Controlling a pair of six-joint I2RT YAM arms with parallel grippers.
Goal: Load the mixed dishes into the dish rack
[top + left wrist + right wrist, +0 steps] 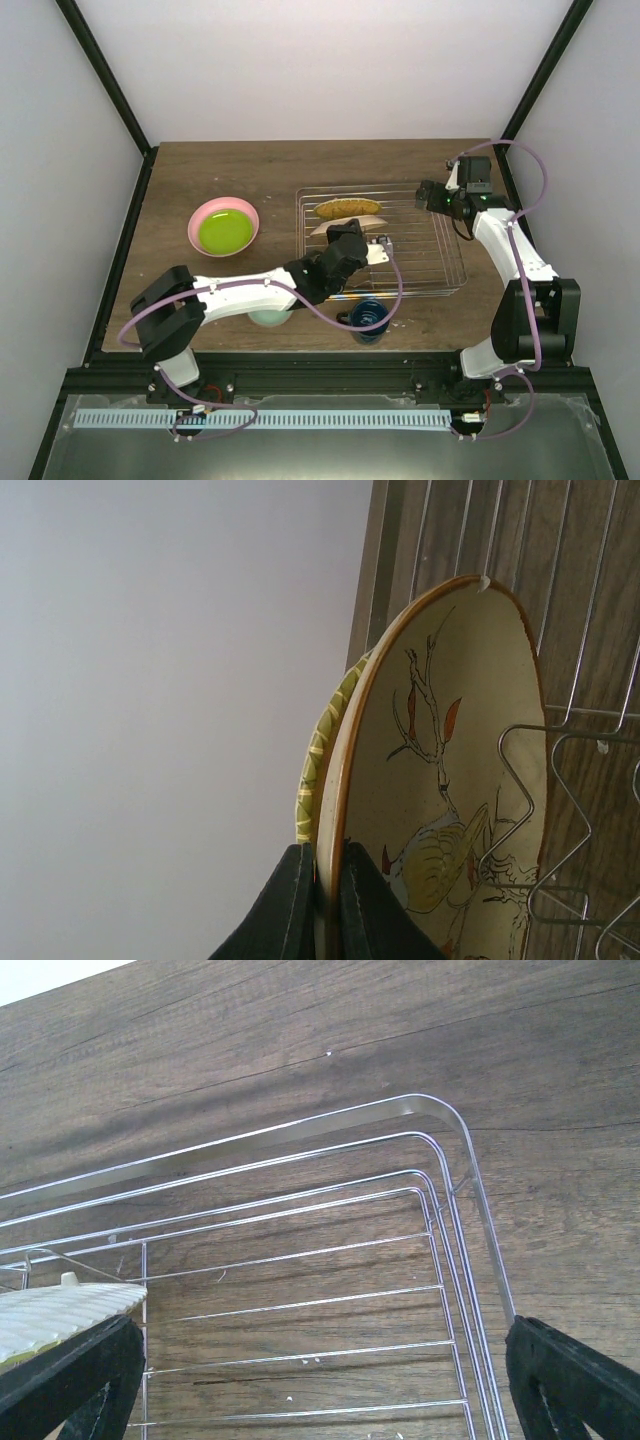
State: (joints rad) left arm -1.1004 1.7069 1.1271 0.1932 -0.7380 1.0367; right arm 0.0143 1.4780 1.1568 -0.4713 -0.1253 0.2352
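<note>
The cream floral plate (450, 780) is standing on edge among the rack's wires, so the robot's left gripper should open.
The silver wire dish rack (430, 262) sits right of centre. My left gripper (345, 236) is shut on the rim of the cream floral plate (450, 780), which stands on edge among the rack's tines (520, 810). The plate also shows in the top view (322, 228). An olive-green patterned plate (322, 755) stands right behind it. A lime-green plate (224, 232) lies inside the pink plate (200, 215) on the table at left. The mint-green bowl (268, 319) is half hidden under my left arm. The dark blue mug (368, 321) stands before the rack. My right gripper (322, 1360) is open over the rack's far right corner (450, 1150).
White enclosure walls with black posts stand left, right and behind the wooden table (230, 165). A white ribbed plate rim (60, 1305) shows at the left of the right wrist view. The left arm's cable (395, 290) loops over the rack's near edge.
</note>
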